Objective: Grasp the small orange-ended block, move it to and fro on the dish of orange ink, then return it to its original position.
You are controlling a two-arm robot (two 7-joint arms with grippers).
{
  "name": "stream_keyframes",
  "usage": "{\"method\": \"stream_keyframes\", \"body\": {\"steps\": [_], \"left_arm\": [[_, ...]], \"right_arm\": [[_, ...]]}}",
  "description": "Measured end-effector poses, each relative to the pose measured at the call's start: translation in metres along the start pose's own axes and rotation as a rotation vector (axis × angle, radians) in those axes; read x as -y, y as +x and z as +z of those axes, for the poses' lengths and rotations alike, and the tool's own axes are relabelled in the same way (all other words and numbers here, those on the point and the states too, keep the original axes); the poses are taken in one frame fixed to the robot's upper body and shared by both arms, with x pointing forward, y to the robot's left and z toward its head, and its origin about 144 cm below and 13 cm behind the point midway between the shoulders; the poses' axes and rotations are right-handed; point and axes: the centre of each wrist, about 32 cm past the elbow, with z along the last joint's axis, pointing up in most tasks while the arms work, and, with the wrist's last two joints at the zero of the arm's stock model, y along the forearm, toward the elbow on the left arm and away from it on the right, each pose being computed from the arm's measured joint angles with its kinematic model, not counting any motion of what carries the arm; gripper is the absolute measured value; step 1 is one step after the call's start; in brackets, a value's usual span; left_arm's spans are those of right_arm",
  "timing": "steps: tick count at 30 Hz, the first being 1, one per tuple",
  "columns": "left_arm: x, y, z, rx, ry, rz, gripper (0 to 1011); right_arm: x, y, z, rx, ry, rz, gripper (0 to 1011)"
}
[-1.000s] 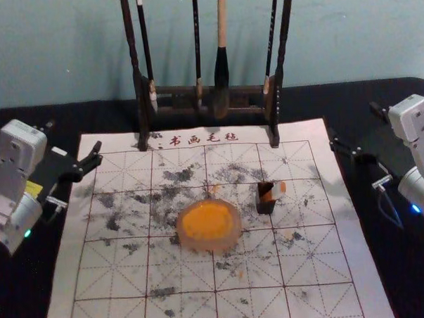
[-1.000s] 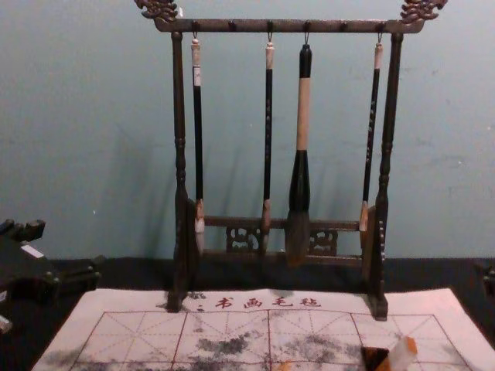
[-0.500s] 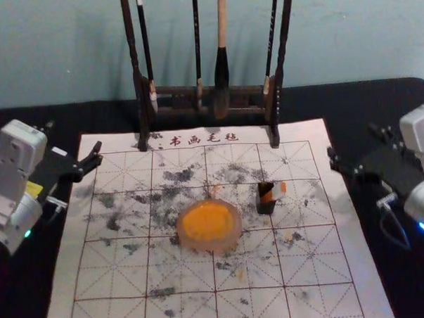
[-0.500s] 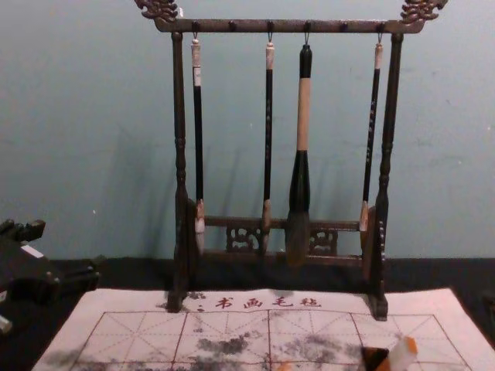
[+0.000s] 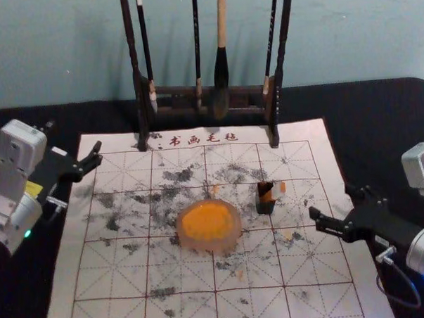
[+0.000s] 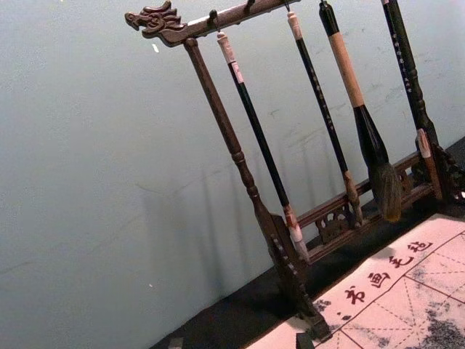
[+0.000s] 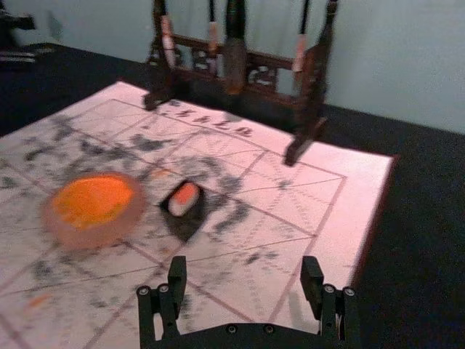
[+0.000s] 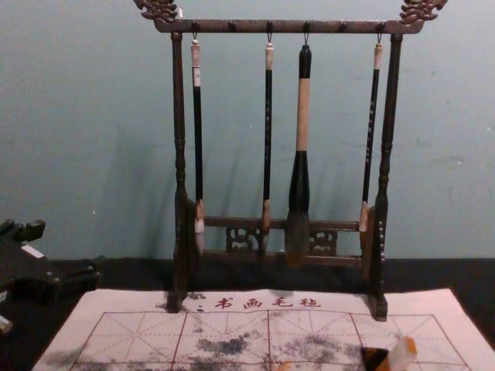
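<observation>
My right gripper grabs the small block by its exposed upper end next, since the small dark holder closes around the block's lower part.
My right gripper stands open at the mat's right edge, to the right of the small block. In the right wrist view nothing is between the fingers of the right gripper. The white block with its orange end leans in a small dark holder. Left of the holder sits the round dish, with orange ink inside. My left gripper is parked open by the mat's far left corner; the left wrist view catches the tips of the left gripper.
A dark wooden rack with several hanging brushes stands at the back, its feet on the mat's far edge. The ink-stained gridded mat lies over a black table covering. Behind is a pale wall.
In the head view my right gripper has come nearer the robot and inward, over the mat's right edge. It has left the chest view's right edge. The left arm, block and dish stay put.
</observation>
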Motion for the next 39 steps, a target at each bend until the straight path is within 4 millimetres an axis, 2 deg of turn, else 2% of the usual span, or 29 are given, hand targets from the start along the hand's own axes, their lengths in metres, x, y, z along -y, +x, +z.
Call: {"method": "stream_keyframes", "body": {"steps": [8, 17, 28, 39], "left_arm": [[0.000, 0.000, 0.000, 0.000, 0.000, 0.000, 1001], [0.000, 0.000, 0.000, 0.000, 0.000, 0.000, 1001], [0.000, 0.000, 0.000, 0.000, 0.000, 0.000, 1001], [0.000, 0.000, 0.000, 0.000, 0.000, 0.000, 1001]], "right_arm": [[-0.004, -0.015, 0.005, -0.051, -0.009, 0.073, 1000], [-0.022, -0.032, 0.016, -0.129, -0.010, 0.104, 1000], [-0.042, -0.046, 0.027, -0.196, -0.021, 0.053, 1000], [-0.051, -0.054, 0.033, -0.198, -0.017, 0.003, 1000]]}}
